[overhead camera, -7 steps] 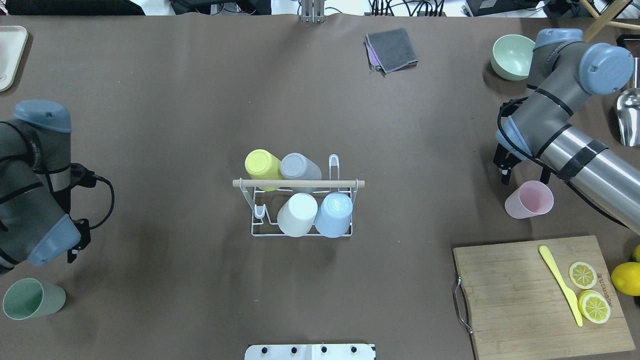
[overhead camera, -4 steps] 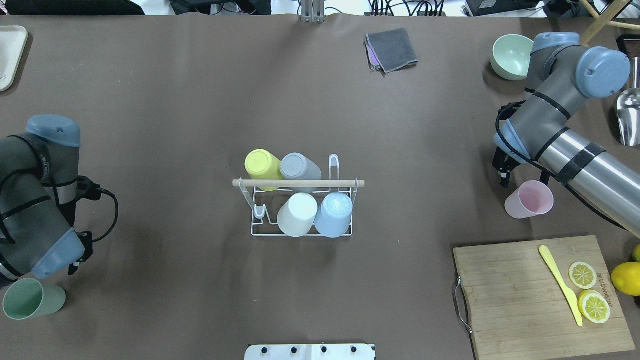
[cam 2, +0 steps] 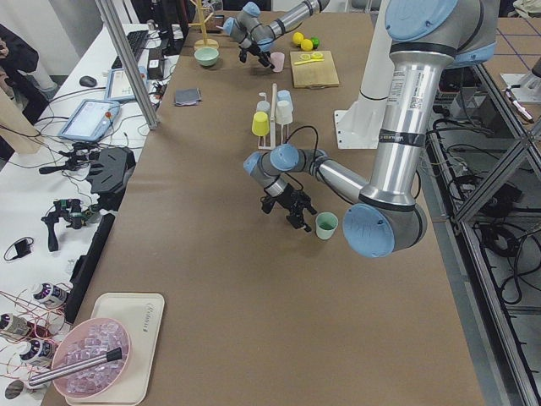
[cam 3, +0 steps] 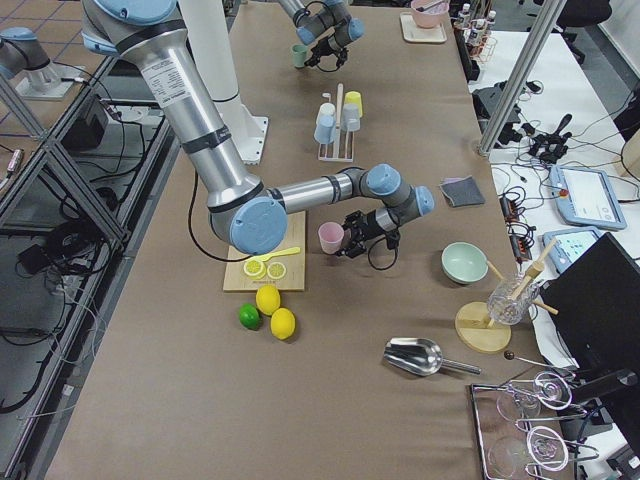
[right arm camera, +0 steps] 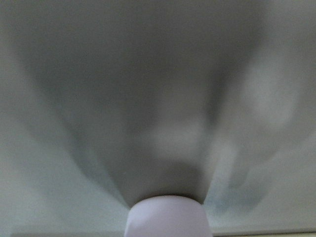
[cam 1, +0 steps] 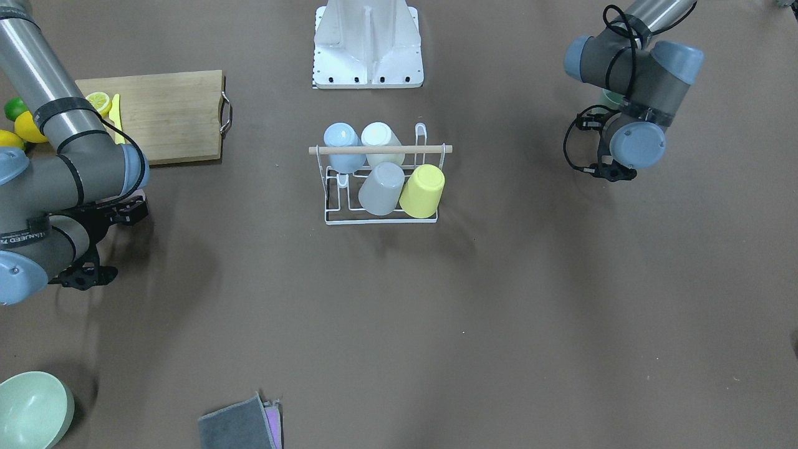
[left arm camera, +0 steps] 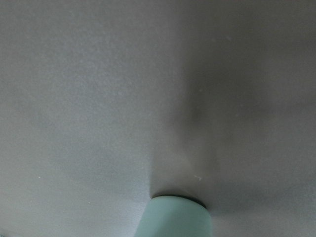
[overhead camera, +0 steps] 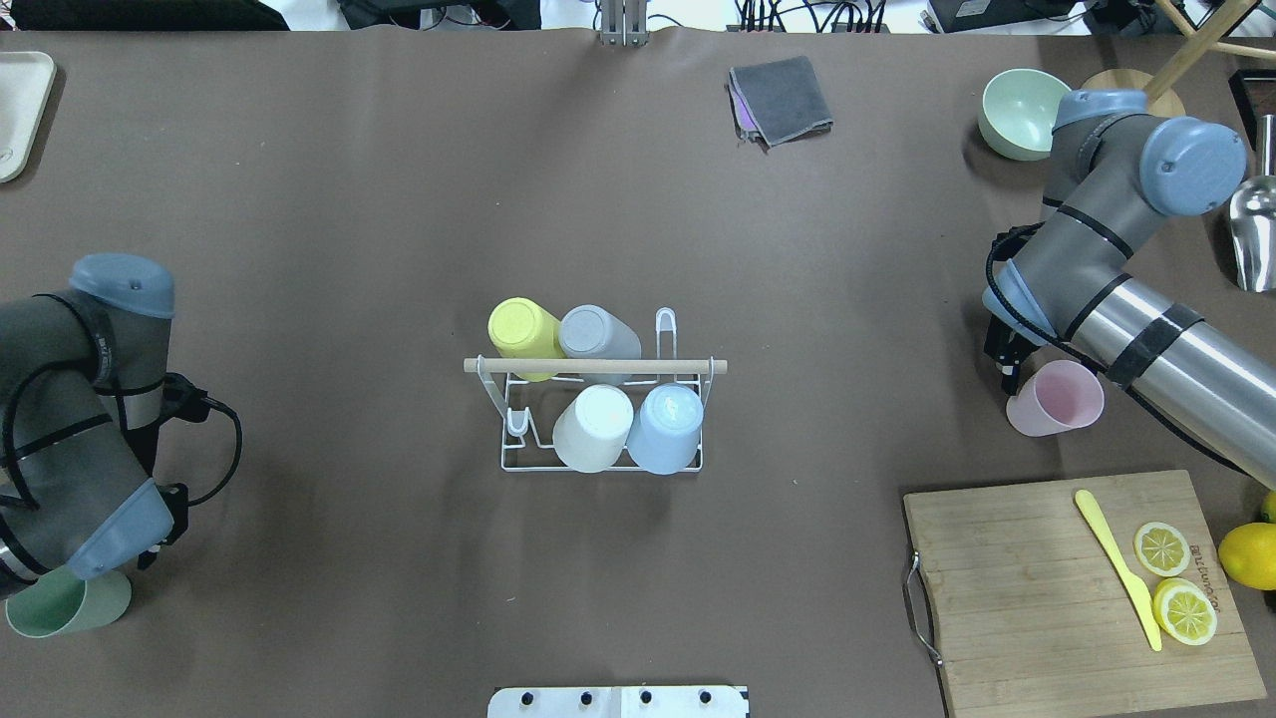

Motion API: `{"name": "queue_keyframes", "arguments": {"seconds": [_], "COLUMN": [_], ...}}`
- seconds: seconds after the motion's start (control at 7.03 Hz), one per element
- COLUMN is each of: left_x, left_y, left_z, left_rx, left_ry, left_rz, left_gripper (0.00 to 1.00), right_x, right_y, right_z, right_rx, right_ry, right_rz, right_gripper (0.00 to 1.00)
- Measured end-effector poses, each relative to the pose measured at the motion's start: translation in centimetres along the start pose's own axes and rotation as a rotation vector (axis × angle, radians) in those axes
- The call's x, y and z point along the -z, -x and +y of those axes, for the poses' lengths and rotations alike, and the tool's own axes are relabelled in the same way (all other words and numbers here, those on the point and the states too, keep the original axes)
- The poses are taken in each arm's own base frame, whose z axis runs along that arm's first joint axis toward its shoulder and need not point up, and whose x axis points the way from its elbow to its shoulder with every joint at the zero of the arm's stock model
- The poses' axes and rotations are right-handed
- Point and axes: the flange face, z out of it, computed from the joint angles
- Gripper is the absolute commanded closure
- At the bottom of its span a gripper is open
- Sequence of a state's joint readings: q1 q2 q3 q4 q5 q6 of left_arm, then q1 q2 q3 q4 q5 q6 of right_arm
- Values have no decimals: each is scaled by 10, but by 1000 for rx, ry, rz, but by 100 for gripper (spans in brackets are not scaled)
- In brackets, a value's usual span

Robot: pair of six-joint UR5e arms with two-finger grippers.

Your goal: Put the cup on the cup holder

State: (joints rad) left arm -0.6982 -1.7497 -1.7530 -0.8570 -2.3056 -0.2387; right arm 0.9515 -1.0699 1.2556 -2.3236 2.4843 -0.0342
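Observation:
Next, my right gripper grabs the pink cup by its round side (cam 1: 139, 194) to place it on the cup holder (cam 1: 383, 212).
The white wire cup holder (overhead camera: 598, 366) with a wooden rod stands mid-table, also in the front view (cam 1: 380, 149). It carries a yellow cup (overhead camera: 520, 332), a grey cup (overhead camera: 596, 334), a cream cup (overhead camera: 593, 427) and a blue cup (overhead camera: 666, 427), all upside down. A green cup (overhead camera: 55, 605) stands upright at the near left, half under my left wrist. My left gripper (overhead camera: 158, 527) is open right beside it. A pink cup (overhead camera: 1057, 399) stands upright at the right. My right gripper (overhead camera: 1017, 369) is open at its far rim. Each wrist view shows only its cup's edge, the green cup (left arm camera: 173, 217) and the pink cup (right arm camera: 168, 217).
A wooden cutting board (overhead camera: 1037, 598) with a yellow knife (overhead camera: 1116, 568) and lemon slices (overhead camera: 1184, 610) lies near right. A whole lemon (overhead camera: 1251, 553), a metal scoop (overhead camera: 1254, 234), a green bowl (overhead camera: 1017, 112), a grey cloth (overhead camera: 781, 98) and a tray (overhead camera: 18, 110) ring the table.
My left arm has swung toward the near edge and now covers part of the green cup. My right wrist has moved nearer, closing in on the pink cup's rim.

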Motion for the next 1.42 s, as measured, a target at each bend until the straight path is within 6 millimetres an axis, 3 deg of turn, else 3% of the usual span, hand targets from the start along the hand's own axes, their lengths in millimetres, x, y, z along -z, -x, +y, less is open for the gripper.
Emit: {"name": "queue_keyframes", "arguments": {"seconds": [0.43, 1.14, 1.42], "left_x": [-4, -34, -42], "left_y": [-4, 4, 7], "left_z": [5, 5, 6], "left_rx": [-15, -32, -31], "left_ry": [2, 36, 46], "left_rz": [-5, -26, -31], "left_gripper": [2, 2, 2], "right_x": [-13, -19, -17], "right_y": [2, -7, -8], "right_z": [0, 3, 3], "right_rx": [4, -38, -43], "right_ry": [20, 49, 47], "right_rz": [-16, -35, -39], "right_gripper": [9, 59, 62]}}
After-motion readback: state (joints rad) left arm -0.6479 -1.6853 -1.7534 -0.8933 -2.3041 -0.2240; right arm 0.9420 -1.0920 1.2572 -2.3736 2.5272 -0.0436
